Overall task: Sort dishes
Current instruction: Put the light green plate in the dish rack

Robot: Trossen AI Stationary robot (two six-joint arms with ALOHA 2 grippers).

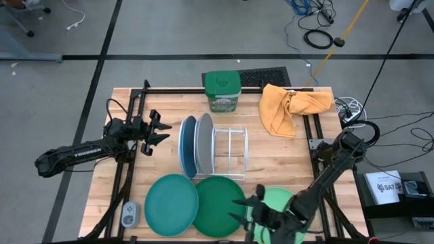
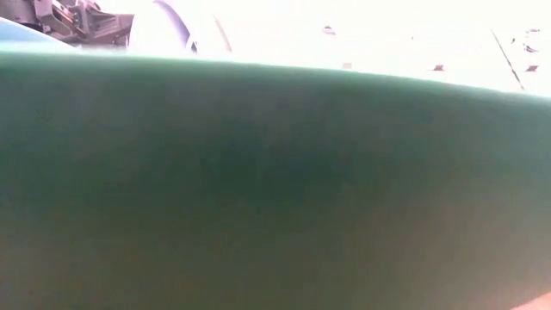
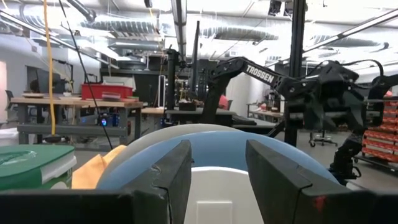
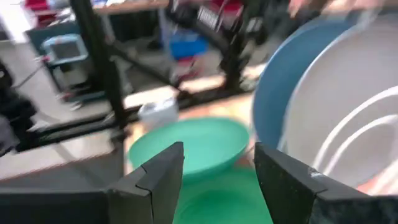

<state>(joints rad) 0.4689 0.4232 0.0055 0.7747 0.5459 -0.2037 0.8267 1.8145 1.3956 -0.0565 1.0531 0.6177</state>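
The robot's right gripper should next grip the light green plate by its rim (image 1: pixel 277 189) to sort it into the white wire rack (image 1: pixel 232 153).
A blue plate (image 1: pixel 186 147) and a grey plate (image 1: pixel 204 144) stand on edge in a white wire rack (image 1: pixel 232 153). A teal plate (image 1: pixel 171 205), a dark green plate (image 1: pixel 217 205) and a light green plate (image 1: pixel 279 202) lie flat along the table's near edge. My left gripper (image 1: pixel 163 131) is open and empty just left of the blue plate (image 3: pixel 217 155), pointing at it. My right gripper (image 1: pixel 239 211) is open and empty over the dark green plate's right side (image 4: pixel 224 202); its arm covers part of the light green plate. The dark green plate (image 2: pixel 258 172) fills the low view.
A green lidded tub (image 1: pixel 222 91) and an orange cloth (image 1: pixel 290 108) sit at the table's far edge. A small grey device (image 1: pixel 129 214) lies at the near left corner. The rack's right slots (image 1: pixel 239 150) hold nothing.
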